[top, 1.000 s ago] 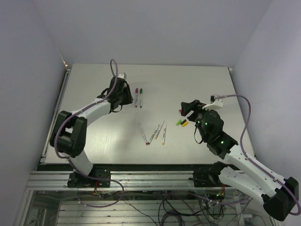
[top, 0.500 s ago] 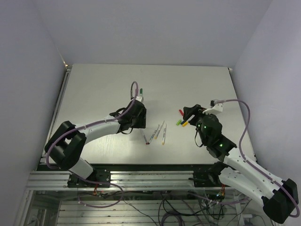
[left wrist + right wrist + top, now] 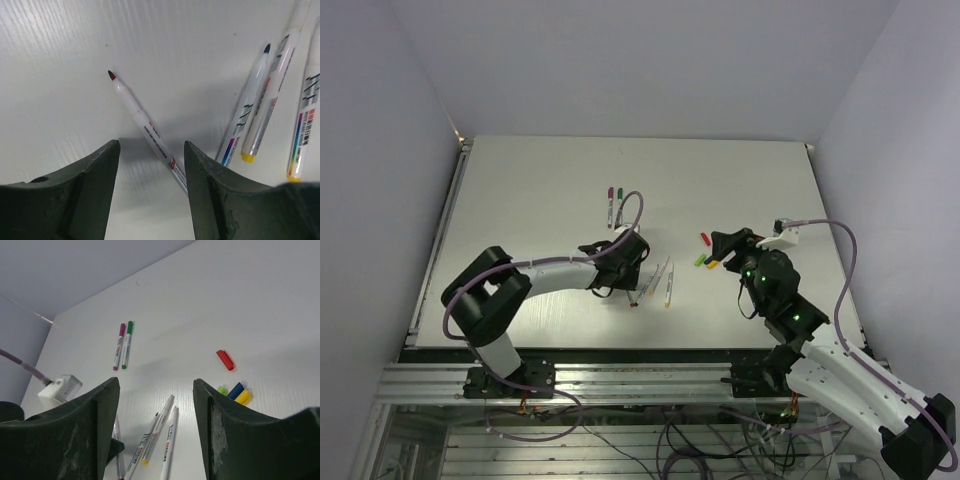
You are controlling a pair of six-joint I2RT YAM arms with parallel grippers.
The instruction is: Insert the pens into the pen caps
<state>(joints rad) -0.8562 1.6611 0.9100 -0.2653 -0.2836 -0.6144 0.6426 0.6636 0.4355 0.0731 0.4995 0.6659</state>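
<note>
The left gripper grips the pen's body next, with the pen's tip pointing away, to insert the red-tipped pen into the red cap (image 3: 225, 360).
Several uncapped whitish pens (image 3: 658, 280) lie fanned out at the table's middle. In the left wrist view a red-tipped pen (image 3: 145, 125) runs diagonally between the fingers of my open left gripper (image 3: 151, 144), its lower end by the right finger; nothing is gripped. Beside it lie a blue-tipped pen (image 3: 247, 115) and a yellow-ended pen (image 3: 270, 100). My left gripper (image 3: 620, 278) hovers low over the fan's left side. The red cap (image 3: 225, 360), green cap (image 3: 222, 389), blue cap (image 3: 236, 390) and yellow cap (image 3: 243, 397) lie loose ahead of my open, empty right gripper (image 3: 155, 380).
Two pens wearing a magenta cap (image 3: 119, 346) and a green cap (image 3: 127, 344) lie side by side farther back on the white table (image 3: 520, 200). The table's right edge (image 3: 835, 240) lies beyond the caps. My right gripper (image 3: 723, 248) is just right of the caps.
My left arm swung from beside the two capped pens at the back over to the loose pens, and its gripper opened. My right gripper drew back a little toward the near edge.
</note>
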